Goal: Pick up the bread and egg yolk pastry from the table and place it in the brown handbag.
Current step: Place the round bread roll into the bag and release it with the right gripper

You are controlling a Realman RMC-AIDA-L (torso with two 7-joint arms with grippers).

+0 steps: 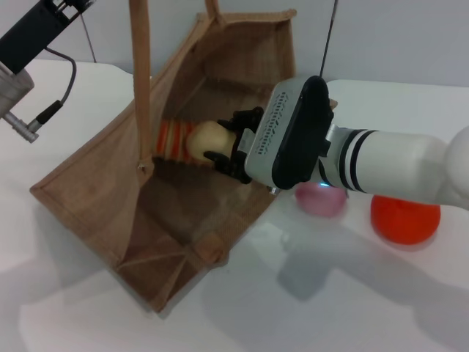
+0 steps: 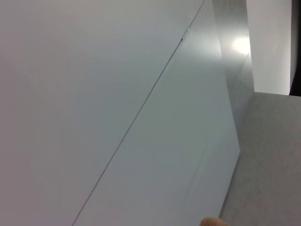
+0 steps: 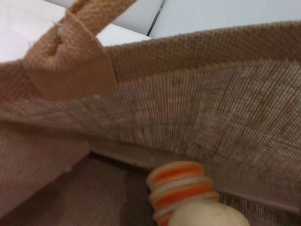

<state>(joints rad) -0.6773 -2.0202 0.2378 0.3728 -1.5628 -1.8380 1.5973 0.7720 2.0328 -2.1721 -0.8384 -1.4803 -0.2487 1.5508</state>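
Note:
The egg yolk pastry (image 1: 205, 141) sits inside the brown handbag beside the striped bread and would rest there, so it is time for my right gripper to open.
The brown handbag (image 1: 95, 198) lies open on the white table, one tan strap (image 1: 141, 81) pulled straight up past the top edge. The striped bread (image 1: 174, 139) lies inside it against the far wall, also seen in the right wrist view (image 3: 181, 186). My right gripper (image 1: 220, 141) reaches into the bag's mouth and is shut on the egg yolk pastry (image 1: 205, 141), held just beside the bread; the pastry shows in the right wrist view (image 3: 207, 215) too. My left arm (image 1: 37, 33) is raised at the top left, near the lifted strap.
A pink fruit (image 1: 320, 199) and an orange fruit (image 1: 404, 220) sit on the table (image 1: 330, 301) right of the bag, under my right forearm. The left wrist view shows grey wall panels (image 2: 141, 94) and a small tan bit at the bottom edge. The bag's inner wall (image 3: 211, 117) fills the right wrist view.

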